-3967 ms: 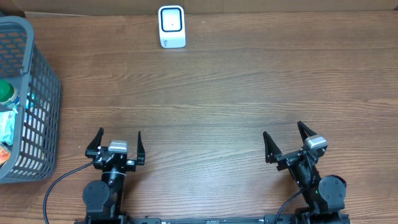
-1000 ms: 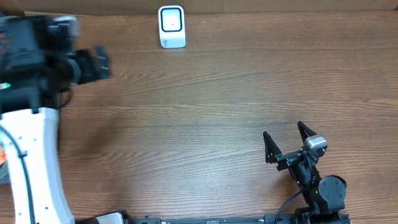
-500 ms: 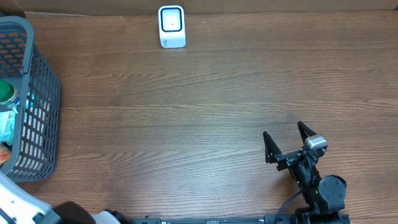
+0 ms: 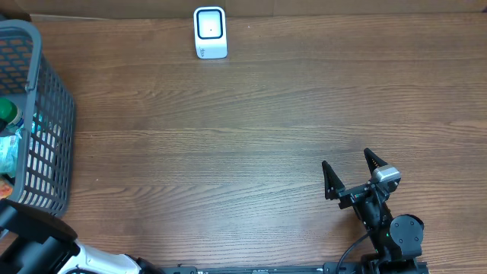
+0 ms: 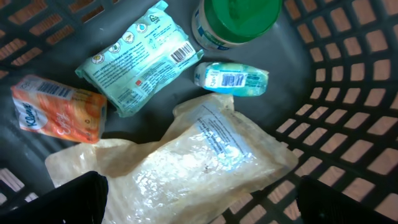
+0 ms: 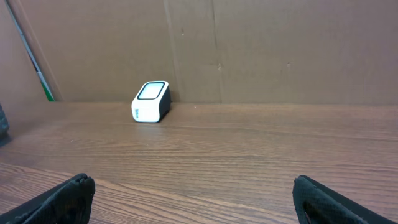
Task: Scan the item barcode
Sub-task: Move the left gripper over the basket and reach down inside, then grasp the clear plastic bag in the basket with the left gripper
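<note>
My left gripper needs to pick up the clear plastic bag across its middle (image 5: 185,163) to scan the barcode. My left gripper should be beside the printed label and leave the label mostly uncovered.
The white barcode scanner (image 4: 211,32) stands at the table's far edge, also seen small in the right wrist view as the scanner (image 6: 151,102). The items lie in the grey basket (image 4: 46,114) at the left. In the left wrist view I look down on a green-lidded jar (image 5: 236,18), a teal packet (image 5: 137,59), a small teal wrapped item (image 5: 231,76), an orange tissue pack (image 5: 59,109) and a clear plastic bag (image 5: 186,155). My left gripper (image 5: 205,205) hangs open above the bag, holding nothing. My right gripper (image 4: 350,175) rests open near the front right, empty.
Basket walls (image 5: 348,93) rise on the right side of the left wrist view. Part of the left arm (image 4: 34,240) shows at the table's front left corner. A brown cardboard wall (image 6: 249,43) stands behind the scanner.
The left arm, which covered the basket a second ago, has swung to the front left corner of the overhead view. The right arm has not moved.
</note>
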Robot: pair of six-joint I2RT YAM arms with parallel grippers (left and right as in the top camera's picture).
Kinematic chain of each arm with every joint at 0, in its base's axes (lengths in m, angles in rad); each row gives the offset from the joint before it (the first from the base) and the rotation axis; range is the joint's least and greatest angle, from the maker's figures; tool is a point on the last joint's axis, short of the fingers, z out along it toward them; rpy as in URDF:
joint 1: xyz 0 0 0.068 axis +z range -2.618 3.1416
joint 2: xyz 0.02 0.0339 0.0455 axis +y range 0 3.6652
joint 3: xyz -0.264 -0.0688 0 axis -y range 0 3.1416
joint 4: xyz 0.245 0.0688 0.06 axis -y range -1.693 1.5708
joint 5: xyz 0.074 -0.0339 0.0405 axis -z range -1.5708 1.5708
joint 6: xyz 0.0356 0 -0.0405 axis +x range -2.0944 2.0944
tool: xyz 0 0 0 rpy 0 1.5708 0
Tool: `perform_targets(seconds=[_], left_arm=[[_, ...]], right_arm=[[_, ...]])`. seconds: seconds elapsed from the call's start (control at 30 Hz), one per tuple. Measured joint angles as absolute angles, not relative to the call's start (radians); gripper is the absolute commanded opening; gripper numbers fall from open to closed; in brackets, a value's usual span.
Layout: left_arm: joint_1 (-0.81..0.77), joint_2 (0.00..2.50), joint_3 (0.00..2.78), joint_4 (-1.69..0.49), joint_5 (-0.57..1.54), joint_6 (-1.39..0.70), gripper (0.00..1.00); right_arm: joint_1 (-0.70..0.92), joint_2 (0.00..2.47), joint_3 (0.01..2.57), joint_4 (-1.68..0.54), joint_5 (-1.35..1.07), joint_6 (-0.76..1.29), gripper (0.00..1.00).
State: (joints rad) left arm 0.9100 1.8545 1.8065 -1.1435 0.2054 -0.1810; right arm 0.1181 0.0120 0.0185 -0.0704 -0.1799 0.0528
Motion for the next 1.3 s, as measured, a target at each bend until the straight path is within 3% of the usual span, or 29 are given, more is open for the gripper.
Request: perform_targets(seconds=[1.2, 1.3], left_arm=[[0.910, 2.096, 1.806, -1.197, 0.213, 0.020, 1.00], [0.910, 2.134, 1.806, -1.197, 0.244, 0.039, 0.95]], right_arm=[[0.118, 0.012, 0.019, -0.071, -0.180, 0.052, 1.00], [0.118, 0.012, 0.019, -0.071, -0.180, 0.053, 1.00]])
